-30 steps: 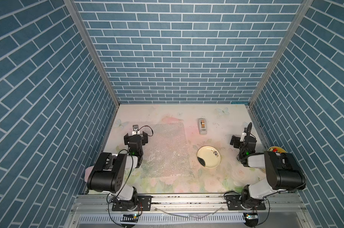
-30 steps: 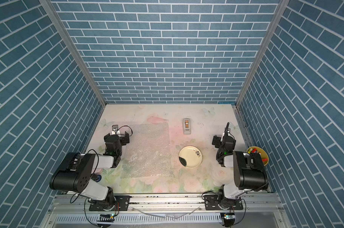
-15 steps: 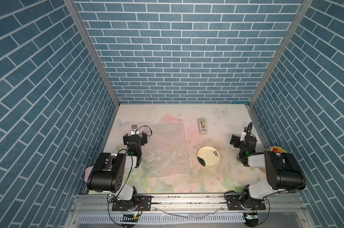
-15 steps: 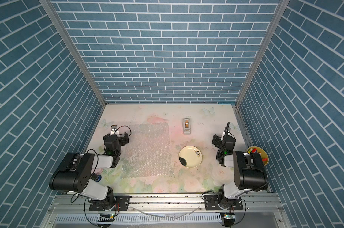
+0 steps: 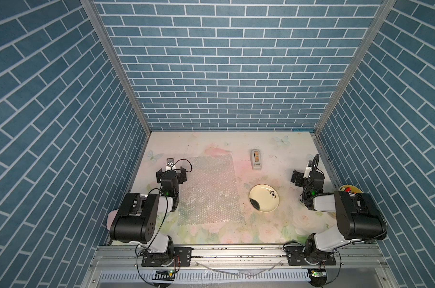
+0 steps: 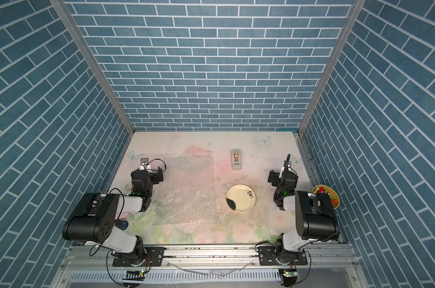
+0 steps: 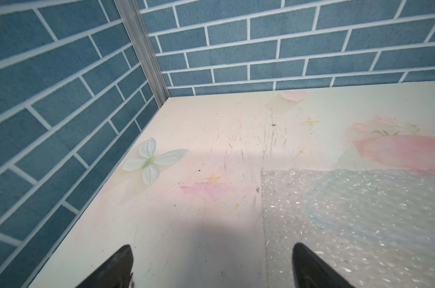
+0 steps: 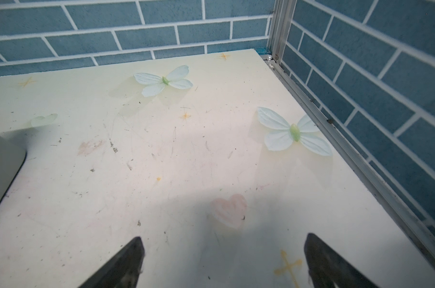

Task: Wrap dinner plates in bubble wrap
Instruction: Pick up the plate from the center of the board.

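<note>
My right gripper takes hold of the specked rim of the dinner plate next, facing away from the bubble wrap, to lay the plate flat for wrapping.
The dinner plate, small, round and cream-yellow with a dark blotch and specks, lies flat on the table right of centre. The bubble wrap is spread flat to its left, not touching it. My left gripper hovers open at the sheet's far-left edge, one finger above the wrap and one above bare table. My right gripper is open and empty over bare table, to the right of the plate and a little beyond it.
A grey tape dispenser stands behind the plate; its corner shows in the right wrist view. A yellow bucket of markers sits by the right wall. Blue brick walls close in three sides.
</note>
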You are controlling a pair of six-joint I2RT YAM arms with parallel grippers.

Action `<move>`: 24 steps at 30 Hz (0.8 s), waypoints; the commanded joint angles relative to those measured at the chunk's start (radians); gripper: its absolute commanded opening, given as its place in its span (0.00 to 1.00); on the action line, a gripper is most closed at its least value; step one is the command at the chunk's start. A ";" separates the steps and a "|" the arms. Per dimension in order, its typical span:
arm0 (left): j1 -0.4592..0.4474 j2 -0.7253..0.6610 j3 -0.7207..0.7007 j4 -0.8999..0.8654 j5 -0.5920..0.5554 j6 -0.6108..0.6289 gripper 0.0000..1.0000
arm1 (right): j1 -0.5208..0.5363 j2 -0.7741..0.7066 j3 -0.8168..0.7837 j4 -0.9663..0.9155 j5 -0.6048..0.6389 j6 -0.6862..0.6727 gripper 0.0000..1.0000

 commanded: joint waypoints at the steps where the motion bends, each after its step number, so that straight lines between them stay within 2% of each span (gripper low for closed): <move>1: -0.052 -0.108 0.089 -0.221 -0.062 0.041 1.00 | 0.070 -0.168 0.115 -0.246 0.164 -0.066 0.99; 2: -0.072 -0.155 0.161 -0.365 -0.119 0.044 1.00 | 0.107 -0.238 0.192 -0.417 0.250 -0.016 0.99; 3: -0.086 -0.195 0.229 -0.460 -0.216 0.012 1.00 | 0.128 -0.309 0.297 -0.645 0.295 0.113 0.99; 4: -0.086 -0.240 0.295 -0.574 -0.248 -0.070 0.99 | 0.125 -0.360 0.394 -0.867 0.247 0.243 0.99; 5: -0.083 -0.273 0.361 -0.693 -0.249 -0.160 0.99 | 0.125 -0.384 0.436 -0.983 0.231 0.306 0.99; 7: -0.087 -0.309 0.507 -0.991 -0.119 -0.346 0.95 | 0.104 -0.420 0.432 -1.135 0.234 0.545 0.99; 9: -0.132 -0.309 0.582 -1.176 -0.025 -0.486 0.92 | 0.071 -0.416 0.454 -1.255 0.058 0.585 0.95; 11: -0.207 -0.317 0.584 -1.264 0.043 -0.571 0.90 | 0.085 -0.373 0.501 -1.417 -0.099 0.562 0.87; 12: -0.246 -0.321 0.577 -1.304 0.061 -0.600 0.89 | 0.087 -0.344 0.504 -1.472 -0.222 0.543 0.84; 13: -0.283 -0.320 0.568 -1.334 0.090 -0.627 0.87 | 0.093 -0.315 0.495 -1.510 -0.326 0.522 0.80; 14: -0.306 -0.316 0.559 -1.356 0.126 -0.651 0.86 | 0.102 -0.294 0.480 -1.534 -0.385 0.505 0.80; 16: -0.329 -0.303 0.528 -1.396 0.189 -0.732 0.82 | 0.121 -0.286 0.434 -1.575 -0.404 0.481 0.77; 19: -0.332 -0.288 0.466 -1.389 0.264 -0.821 0.76 | 0.121 -0.303 0.355 -1.523 -0.509 0.474 0.77; 21: -0.331 -0.276 0.440 -1.380 0.278 -0.844 0.74 | 0.122 -0.270 0.325 -1.461 -0.587 0.475 0.76; 24: -0.332 -0.263 0.425 -1.387 0.282 -0.855 0.73 | 0.123 -0.192 0.314 -1.404 -0.604 0.465 0.70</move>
